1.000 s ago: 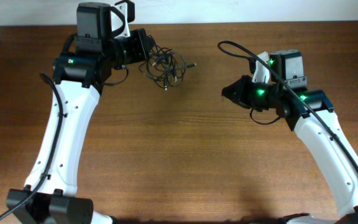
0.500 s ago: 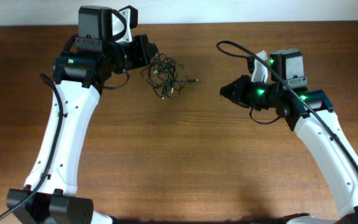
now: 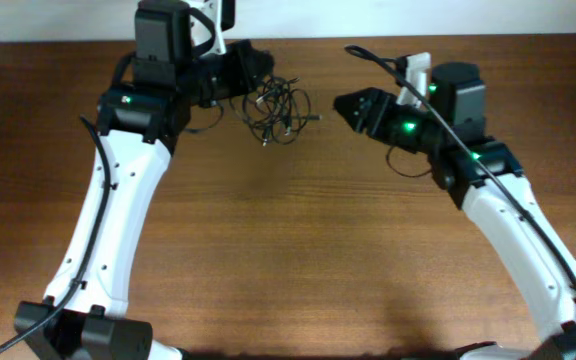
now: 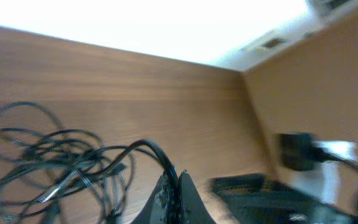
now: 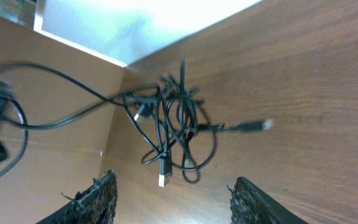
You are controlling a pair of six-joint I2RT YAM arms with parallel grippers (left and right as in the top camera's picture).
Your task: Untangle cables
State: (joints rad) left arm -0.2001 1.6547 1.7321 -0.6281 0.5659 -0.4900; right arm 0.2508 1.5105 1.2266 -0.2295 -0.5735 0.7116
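My right gripper needs to move about 4 cm outward and about 3 cm down, toward the nearest loops of the cables, before it closes on them. The loops are beyond my open fingertips, so it would miss them if it closed now.
The cables (image 3: 280, 108) form a loose black tangle with silvery plug ends at the back of the table. My left gripper (image 3: 256, 76) is at the tangle's left edge, shut on one strand; in the left wrist view that strand (image 4: 148, 148) arcs out of the closed jaws of the left gripper (image 4: 174, 179) into the cables (image 4: 55, 163). My right gripper (image 3: 341, 103) stands open just right of the tangle, pointing at it. From the right wrist, the cables (image 5: 174, 124) lie ahead of the open right gripper (image 5: 173, 182), and nothing sits between its fingers (image 5: 98, 200).
The brown wooden table (image 3: 298, 240) stretches toward the front. A thick black robot cable (image 3: 378, 62) loops over the right arm (image 3: 508, 220). The left arm (image 3: 108, 220) runs down the left side. The table's back edge (image 3: 528, 38) lies just behind both grippers.
The left gripper has moved right and slightly back, dragging the tangle with it. The right gripper has opened and moved left and back, closer to the cables.
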